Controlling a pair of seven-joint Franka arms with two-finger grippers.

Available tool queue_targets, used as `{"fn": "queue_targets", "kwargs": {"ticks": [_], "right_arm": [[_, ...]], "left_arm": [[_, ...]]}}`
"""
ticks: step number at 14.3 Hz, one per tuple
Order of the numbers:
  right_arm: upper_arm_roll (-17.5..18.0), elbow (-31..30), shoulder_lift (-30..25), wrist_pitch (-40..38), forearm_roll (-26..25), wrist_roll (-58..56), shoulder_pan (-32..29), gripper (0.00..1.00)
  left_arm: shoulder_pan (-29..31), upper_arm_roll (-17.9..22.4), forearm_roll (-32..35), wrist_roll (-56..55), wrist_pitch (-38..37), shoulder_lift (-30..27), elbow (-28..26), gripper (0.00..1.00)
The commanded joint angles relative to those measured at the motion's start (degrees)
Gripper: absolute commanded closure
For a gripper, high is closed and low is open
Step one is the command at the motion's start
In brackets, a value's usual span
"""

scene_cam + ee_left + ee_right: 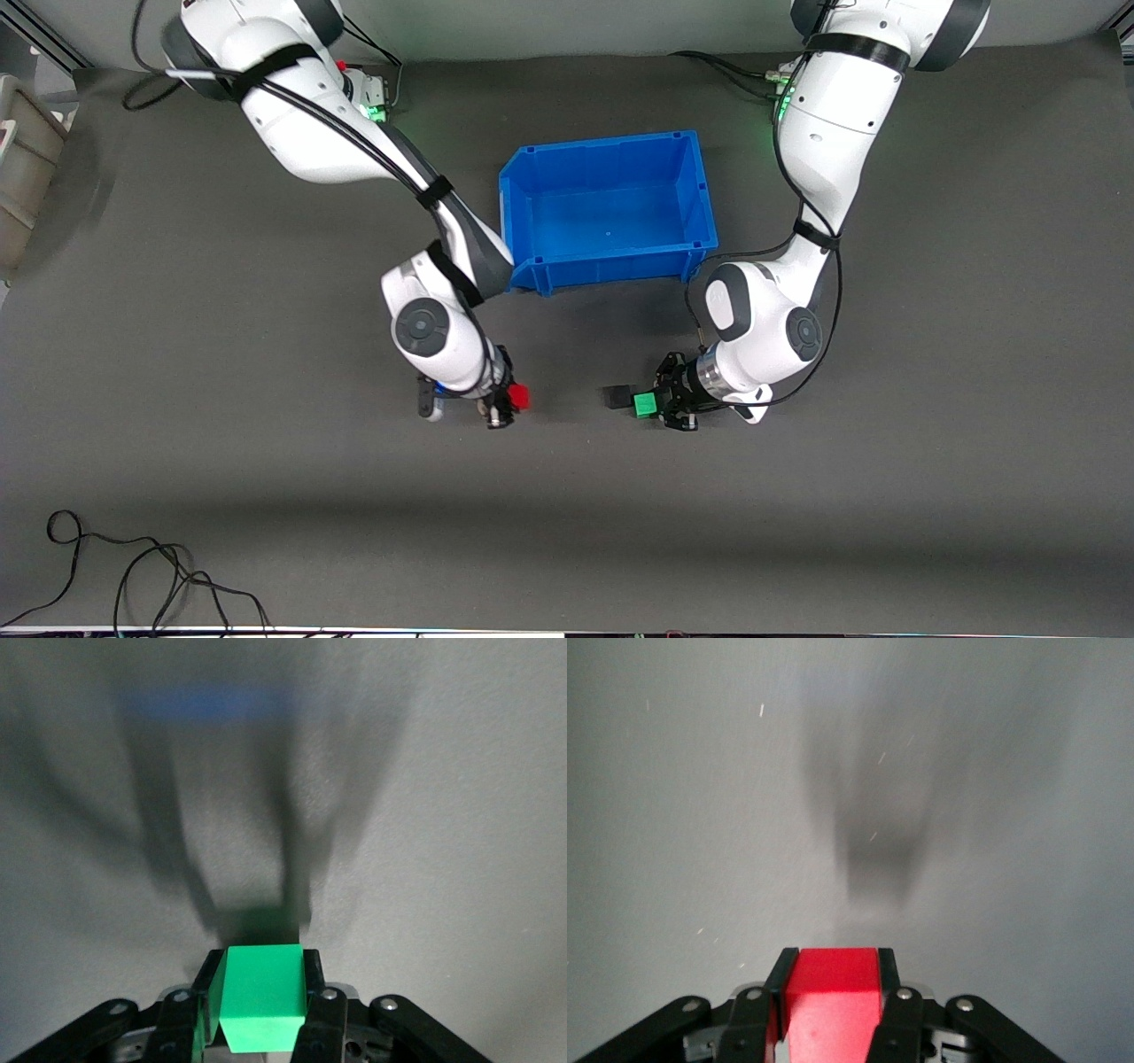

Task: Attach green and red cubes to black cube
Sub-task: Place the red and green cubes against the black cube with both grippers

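Note:
The red cube is short of the black cube, so my right gripper needs to move it about 10 cm across toward the black cube and about 6 cm down before releasing it.
My left gripper (651, 406) is shut on the bright green cube (645, 405), held low over the grey mat. In the left wrist view the green cube (262, 997) sits between the black fingers (314, 979). The small black cube (616, 395) sits right beside the green cube, on its side toward the right arm; I cannot tell if they touch. My right gripper (511, 399) is shut on the bright red cube (519, 396) over the mat. In the right wrist view the red cube (831, 1001) fills the gap between the fingers (780, 979). A bare strip of mat separates the red and black cubes.
The open blue bin (532, 177) stands on the mat between the two arms, farther from the front camera than the cubes. Loose black cables (133, 576) lie at the mat's near edge toward the right arm's end. A beige container (22, 168) stands off the mat there.

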Motion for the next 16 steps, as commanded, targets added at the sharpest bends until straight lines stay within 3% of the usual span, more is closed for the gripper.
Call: {"fn": "queue_targets", "kwargs": {"ticks": [1,5,10,11,12,13,16], "right_arm": [[-0.60,5.81,5.90,4.67,0.50,4.26,3.20,0.79],[-0.69,9.94,9.51,4.76,0.32,6.19,6.72,0.80],[-0.78,9.77,10.48,4.68,-0.20,7.08,8.58,0.80],[-0.78,9.77,10.83,4.59,-0.38,6.91,8.58,0.80],[-0.78,9.60,10.84,4.50,-2.12,6.91,8.67,0.80],[-0.78,9.16,10.92,4.41,-4.05,6.99,8.67,0.80],[-0.60,8.72,10.84,3.45,-4.16,6.99,8.67,0.80]], "left_arm": [[-1.29,0.77,-0.38,-2.29,-0.99,0.07,0.46,0.67],[-3.22,0.68,-0.47,-3.95,-0.56,-0.29,0.28,0.67],[-4.81,0.68,-0.56,-5.98,0.33,-0.02,1.17,0.63],[-4.81,0.68,-0.38,-5.89,0.33,0.07,1.17,0.52],[-4.81,0.68,0.05,-5.81,0.33,0.15,1.17,0.14],[-4.81,0.68,0.23,-5.72,0.33,0.15,1.25,0.00],[-4.29,0.94,0.32,-5.10,-0.63,-0.46,1.34,0.00]]}}
